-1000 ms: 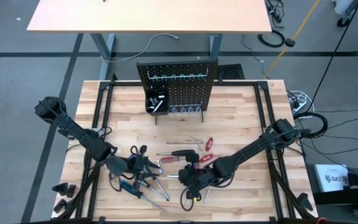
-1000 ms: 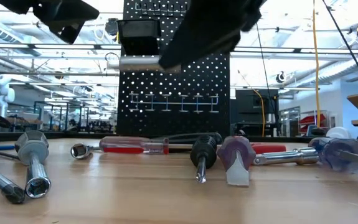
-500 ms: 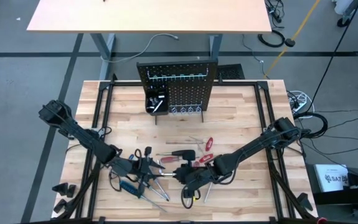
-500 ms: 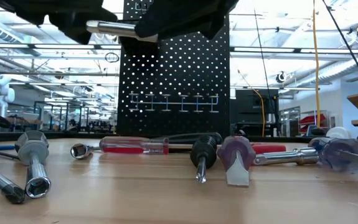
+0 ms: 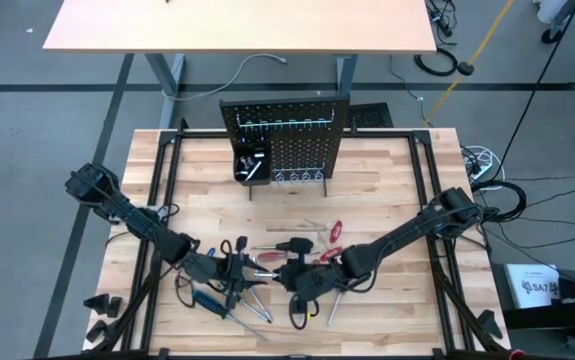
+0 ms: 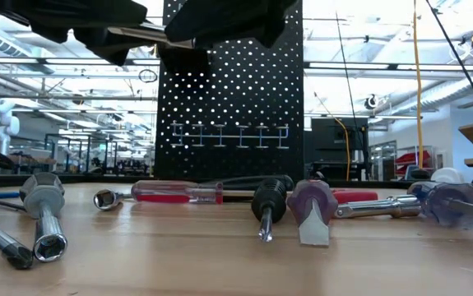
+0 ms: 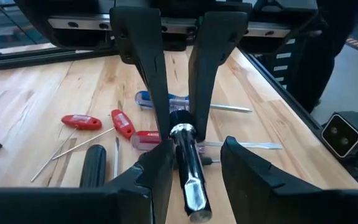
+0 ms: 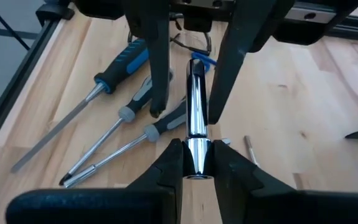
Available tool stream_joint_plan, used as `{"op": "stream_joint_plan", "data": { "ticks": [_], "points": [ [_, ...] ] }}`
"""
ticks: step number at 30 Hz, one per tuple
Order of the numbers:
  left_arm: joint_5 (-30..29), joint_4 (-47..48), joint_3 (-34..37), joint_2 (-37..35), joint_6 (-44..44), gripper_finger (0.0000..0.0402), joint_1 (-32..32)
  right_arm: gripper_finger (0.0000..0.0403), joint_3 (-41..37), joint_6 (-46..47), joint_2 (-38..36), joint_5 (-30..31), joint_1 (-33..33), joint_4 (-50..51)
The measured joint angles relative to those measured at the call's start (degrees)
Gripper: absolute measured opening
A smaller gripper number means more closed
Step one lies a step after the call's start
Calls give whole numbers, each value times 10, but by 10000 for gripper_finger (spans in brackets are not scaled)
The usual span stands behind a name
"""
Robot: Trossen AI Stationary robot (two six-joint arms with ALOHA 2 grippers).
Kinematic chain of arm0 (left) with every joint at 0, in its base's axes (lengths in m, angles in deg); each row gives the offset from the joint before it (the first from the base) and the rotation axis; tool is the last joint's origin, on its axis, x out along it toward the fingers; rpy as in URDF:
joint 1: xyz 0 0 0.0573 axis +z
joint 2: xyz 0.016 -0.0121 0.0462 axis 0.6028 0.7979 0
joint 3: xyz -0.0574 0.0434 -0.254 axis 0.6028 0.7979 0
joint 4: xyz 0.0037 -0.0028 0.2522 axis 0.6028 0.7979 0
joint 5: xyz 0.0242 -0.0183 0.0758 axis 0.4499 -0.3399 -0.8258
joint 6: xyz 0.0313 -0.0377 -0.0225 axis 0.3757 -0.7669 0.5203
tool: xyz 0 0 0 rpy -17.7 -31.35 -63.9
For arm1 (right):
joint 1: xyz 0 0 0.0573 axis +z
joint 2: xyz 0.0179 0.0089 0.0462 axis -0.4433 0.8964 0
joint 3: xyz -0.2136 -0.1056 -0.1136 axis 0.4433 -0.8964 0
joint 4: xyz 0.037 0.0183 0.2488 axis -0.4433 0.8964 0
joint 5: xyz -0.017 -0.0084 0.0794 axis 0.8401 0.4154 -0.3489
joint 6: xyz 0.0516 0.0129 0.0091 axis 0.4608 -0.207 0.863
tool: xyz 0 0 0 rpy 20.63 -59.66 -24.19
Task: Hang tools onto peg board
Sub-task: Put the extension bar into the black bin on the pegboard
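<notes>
The fingers of my right gripper cover one end of the chrome rod, so my left gripper needs to grab the rod by its bare loose end next.
A chrome rod hangs above the table's near middle, with my right gripper shut on one end. My left gripper is open. Its two fingers stand on either side of the rod's other end, and I cannot tell whether one of them touches it. In the high view the two grippers meet at the rod. In the low view the rod shows high up between both dark hands. The black peg board stands upright at the far middle, with a row of hooks and a small bin. My right gripper pinches the rod's end between its two fingers. It comes from the table's right, slanting a little downward, with the fingers lying along the rod. The rod sticks out forward toward the table's left, roughly level and lifted clear of the table.
Loose tools lie under and around the grippers: red screwdrivers, a black-handled one, a blue-handled one, and grey-handled drivers. Bare wood lies between the tools and the board.
My right gripper has carried the rod up and toward the table's left, still shut on it. My left gripper has moved toward the table's right, and its open fingers now stand around the rod's free end.
</notes>
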Motion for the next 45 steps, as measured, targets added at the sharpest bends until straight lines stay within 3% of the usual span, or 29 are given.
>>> {"op": "stream_joint_plan", "data": {
  "ticks": [30,40,45],
  "points": [
    [-4,3,0,0,-1,134,1,50,0,-3,0,17,-1,-3],
    [-13,4,0,0,0,40,4,50,0,0,0,19,-1,-2],
    [-13,5,0,0,0,37,4,50,0,0,0,19,-1,-1]
  ]
}}
